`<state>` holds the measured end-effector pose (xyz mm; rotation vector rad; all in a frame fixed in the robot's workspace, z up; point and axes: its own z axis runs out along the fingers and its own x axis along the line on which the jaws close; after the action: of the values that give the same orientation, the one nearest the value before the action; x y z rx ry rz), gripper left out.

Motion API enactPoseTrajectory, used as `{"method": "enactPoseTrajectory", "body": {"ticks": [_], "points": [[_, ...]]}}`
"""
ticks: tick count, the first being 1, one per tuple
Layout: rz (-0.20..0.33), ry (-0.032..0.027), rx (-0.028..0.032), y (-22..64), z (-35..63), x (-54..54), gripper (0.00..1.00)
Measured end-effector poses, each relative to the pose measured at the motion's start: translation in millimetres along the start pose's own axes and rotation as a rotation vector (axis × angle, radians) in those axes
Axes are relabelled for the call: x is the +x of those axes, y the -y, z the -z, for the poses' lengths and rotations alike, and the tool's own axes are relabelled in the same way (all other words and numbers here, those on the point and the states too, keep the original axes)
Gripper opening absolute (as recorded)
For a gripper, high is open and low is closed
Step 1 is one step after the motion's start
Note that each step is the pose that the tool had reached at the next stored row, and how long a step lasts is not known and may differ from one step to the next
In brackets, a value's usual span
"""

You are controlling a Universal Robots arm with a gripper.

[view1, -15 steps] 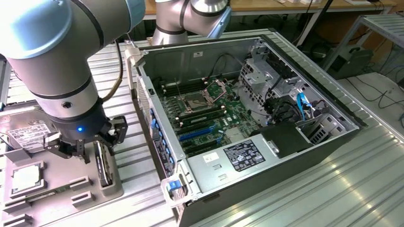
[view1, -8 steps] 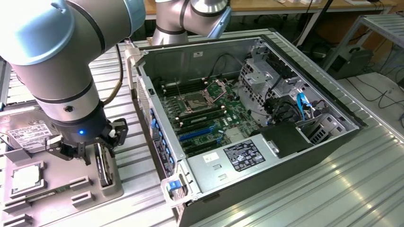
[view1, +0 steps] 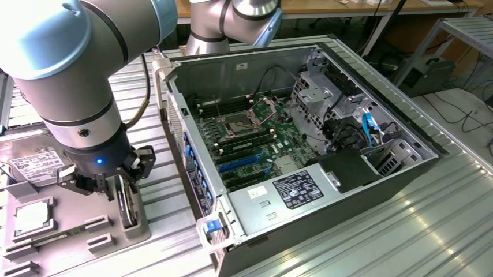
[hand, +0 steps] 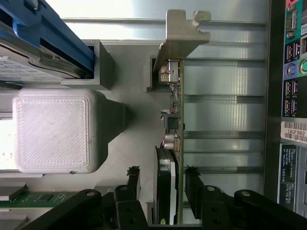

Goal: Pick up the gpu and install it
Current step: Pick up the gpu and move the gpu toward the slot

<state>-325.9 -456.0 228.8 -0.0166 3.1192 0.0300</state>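
Note:
The robot's gripper next needs to grab the GPU by its upper part [view1: 122,189] beside the fan, because the holder's slot surrounds the GPU's lower edge.
The gpu [view1: 126,203] stands on edge in a slot of the grey parts holder [view1: 81,234], at the exterior view's left of the open computer case. In the wrist view the gpu [hand: 175,115] shows as a thin green board edge, with its silver end bracket [hand: 180,40] at the far end and the dark fan housing seen edge-on near the fingers. My gripper [view1: 115,182] is lowered over the card. The gripper [hand: 162,171] is open, with one black finger [hand: 133,176] on each side of the card and small gaps between the fingers and the card.
The open computer case [view1: 400,124] lies on its side with the motherboard [view1: 254,135] and blue expansion slots [view1: 235,166] exposed. On the holder, a silver hard drive [view1: 32,166] and a processor chip [view1: 31,216] lie beside the gpu. A grey printed block [hand: 53,129] stands close to the card.

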Motion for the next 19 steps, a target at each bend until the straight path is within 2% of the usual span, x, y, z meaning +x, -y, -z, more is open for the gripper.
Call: {"method": "enactPoseTrajectory", "body": {"ticks": [1, 2, 3, 7, 8, 10, 19], "points": [[0.0, 0.0, -0.0001, 0.0, 0.0, 0.0, 0.46], [0.0, 0.0, -0.0001, 0.0, 0.0, 0.0, 0.46], [0.0, 0.0, 0.0, 0.0, 0.0, 0.0, 0.39], [0.0, 0.0, 0.0, 0.0, 0.0, 0.0, 0.38], [0.0, 0.0, 0.0, 0.0, -0.1, 0.0, 0.31], [0.0, 0.0, 0.0, 0.0, -0.1, 0.0, 0.28], [0.0, 0.0, 0.0, 0.0, -0.4, -0.6, 0.28]]}}
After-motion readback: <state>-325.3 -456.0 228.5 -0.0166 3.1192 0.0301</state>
